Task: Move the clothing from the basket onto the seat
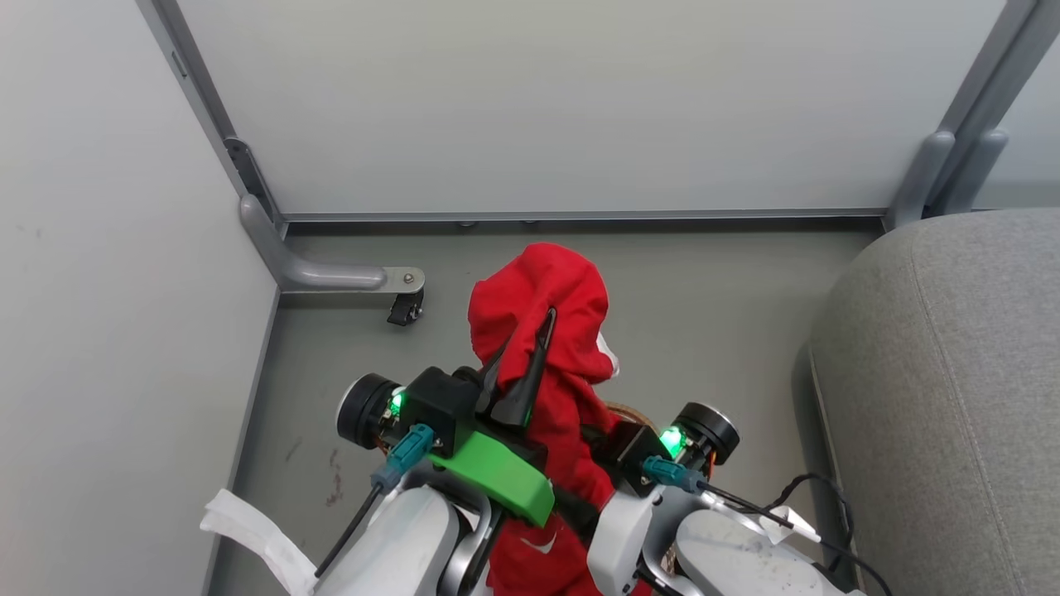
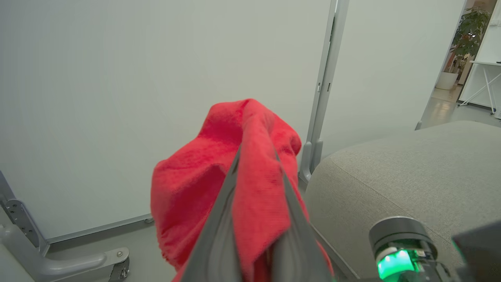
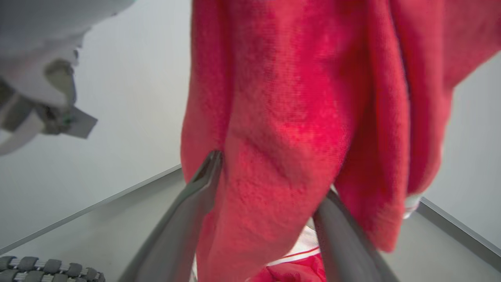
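Note:
The robot's right gripper should next grab the red garment by its hanging fold (image 3: 267,188), to help move the clothing onto the seat.
My left gripper (image 1: 537,329) is shut on a red garment of the clothing (image 1: 538,290) and holds it up over the floor, the cloth draped over the fingertips (image 2: 256,145). The garment hangs down between my two arms. In the right wrist view my right gripper (image 3: 272,172) stands open, with the hanging red cloth (image 3: 282,117) passing between its spread fingers. More red and white clothing (image 3: 297,266) lies below it. A bit of the basket's brown woven rim (image 1: 619,407) peeks out beside the garment, and a dark grey segmented part shows at the lower left in the right wrist view. The grey seat (image 1: 952,397) is to the right (image 2: 411,176).
White partition panels close off the front and left. A grey frame leg with a black caster (image 1: 406,308) stands on the grey floor (image 1: 704,314). A white strip (image 1: 248,521) hangs at the lower left.

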`<state>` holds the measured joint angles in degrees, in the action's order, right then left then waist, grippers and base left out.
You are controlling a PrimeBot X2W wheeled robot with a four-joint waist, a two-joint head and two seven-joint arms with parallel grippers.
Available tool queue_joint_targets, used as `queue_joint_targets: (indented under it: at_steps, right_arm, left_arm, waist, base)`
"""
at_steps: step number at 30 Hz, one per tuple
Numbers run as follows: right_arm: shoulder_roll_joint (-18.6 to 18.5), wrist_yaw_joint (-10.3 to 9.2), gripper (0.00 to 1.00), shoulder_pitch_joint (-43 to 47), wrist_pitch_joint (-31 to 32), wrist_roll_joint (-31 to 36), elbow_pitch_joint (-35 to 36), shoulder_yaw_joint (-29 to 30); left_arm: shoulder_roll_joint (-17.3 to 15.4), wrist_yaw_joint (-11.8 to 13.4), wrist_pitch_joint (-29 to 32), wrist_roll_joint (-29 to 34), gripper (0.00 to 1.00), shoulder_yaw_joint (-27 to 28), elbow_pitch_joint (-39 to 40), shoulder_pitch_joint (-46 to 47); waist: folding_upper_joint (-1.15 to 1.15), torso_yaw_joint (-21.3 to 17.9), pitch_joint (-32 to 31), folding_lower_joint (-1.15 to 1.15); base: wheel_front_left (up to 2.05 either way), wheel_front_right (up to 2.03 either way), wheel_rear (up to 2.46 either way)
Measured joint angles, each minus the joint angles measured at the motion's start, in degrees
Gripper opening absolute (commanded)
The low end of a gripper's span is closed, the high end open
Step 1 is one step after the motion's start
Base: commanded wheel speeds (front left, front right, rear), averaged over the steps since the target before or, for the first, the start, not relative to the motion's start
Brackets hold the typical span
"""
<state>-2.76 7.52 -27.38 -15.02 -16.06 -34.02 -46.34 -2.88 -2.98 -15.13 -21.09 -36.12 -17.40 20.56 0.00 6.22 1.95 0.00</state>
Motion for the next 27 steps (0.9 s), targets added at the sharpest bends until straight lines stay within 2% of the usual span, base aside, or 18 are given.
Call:
queue_joint_targets:
  at_steps: [8, 9, 10, 18, 27]
  right_arm:
    - [-0.1, 0.0, 0.0, -1.3, 0.0, -1.8, 0.2, 0.4]
    - [0.0, 0.0, 0.0, -1.2, 0.0, -1.7, 0.3, 0.9]
    - [0.0, 0.0, 0.0, -1.2, 0.0, -1.6, 0.3, 1.2]
    - [0.0, 0.0, 0.0, 0.3, 0.0, -0.2, 2.7, 4.8]
    - [-0.1, 0.01, 0.0, 4.0, 0.0, 2.3, 7.6, 8.7]
  left_arm:
    - [0.0, 0.6, 0.0, 0.1, 0.0, 0.5, -0.3, 0.0]
    - [0.0, 0.5, 0.0, 0.2, 0.44, 0.6, 0.0, 0.0]
    - [0.0, 0.5, 0.0, 0.5, 1.0, 0.9, 0.1, 0.0]
    - [0.0, 0.6, 0.0, 3.1, 1.0, 4.2, 0.2, -0.4]
    - [0.0, -0.4, 0.0, 7.1, 1.0, 10.2, -1.3, -1.8]
  waist:
    - [0.0, -0.5, 0.3, 0.0]
    - [0.0, -0.7, 0.3, 0.0]
    - [0.0, -1.0, 0.4, 0.0]
    - [0.0, -4.7, 1.1, 0.0]
    - [0.0, -13.0, 2.3, 0.0]
  base:
    - [0.0, 0.0, 0.0]
    - [0.0, 0.0, 0.0]
    - [0.0, 0.0, 0.0]
    - [0.0, 0.0, 0.0]
    - [0.0, 0.0, 0.0]
